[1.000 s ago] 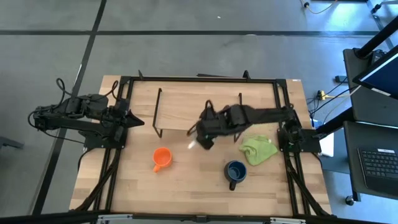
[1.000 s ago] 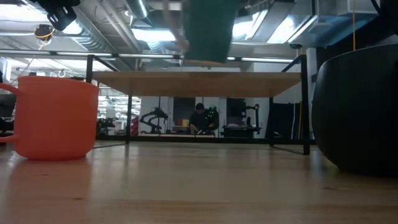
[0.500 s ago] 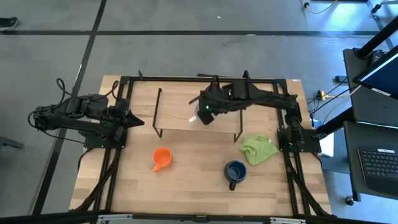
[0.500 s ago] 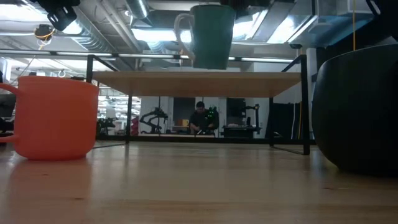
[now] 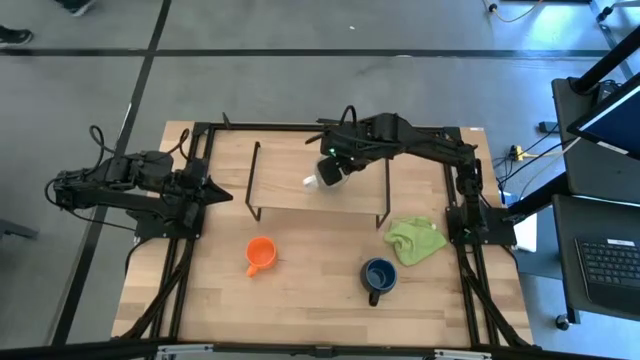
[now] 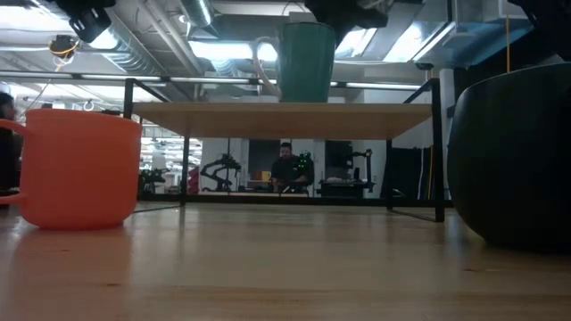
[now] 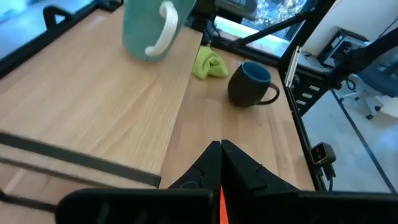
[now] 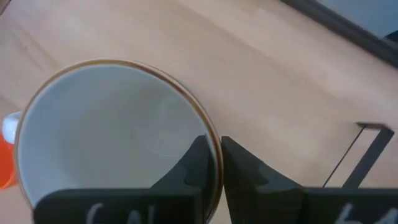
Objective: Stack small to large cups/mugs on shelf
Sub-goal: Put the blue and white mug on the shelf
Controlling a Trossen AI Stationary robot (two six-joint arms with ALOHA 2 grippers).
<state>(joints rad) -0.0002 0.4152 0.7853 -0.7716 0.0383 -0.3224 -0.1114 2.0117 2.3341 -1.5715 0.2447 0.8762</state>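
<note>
The upright white and teal mug's base is over the middle of the light-wood shelf, so the mug would stand. My right gripper needs to open now.
My right gripper is shut on a mug that is white inside and teal outside, over the middle of the light-wood shelf. In the low view the mug stands upright, its base at or just above the shelf top; I cannot tell if it touches. Its handle points toward the table's left. The orange mug and the dark blue mug stand on the table in front of the shelf. My left gripper waits shut at the table's left edge. My right gripper holds the mug by its rim, on the side away from the handle. One finger is inside the mug and the other is outside. The fingers come from above, pointing down. The mug hangs upright below them, mouth up.
A lime-green cloth lies on the table to the right, near the blue mug. The shelf stands on thin black wire legs at each end. Black frame bars run along the table's edges.
My right gripper has carried the mug from in front of the shelf toward the table's far edge, over the shelf board, and then down a little toward the shelf top. The mug has stayed upright in the hold.
</note>
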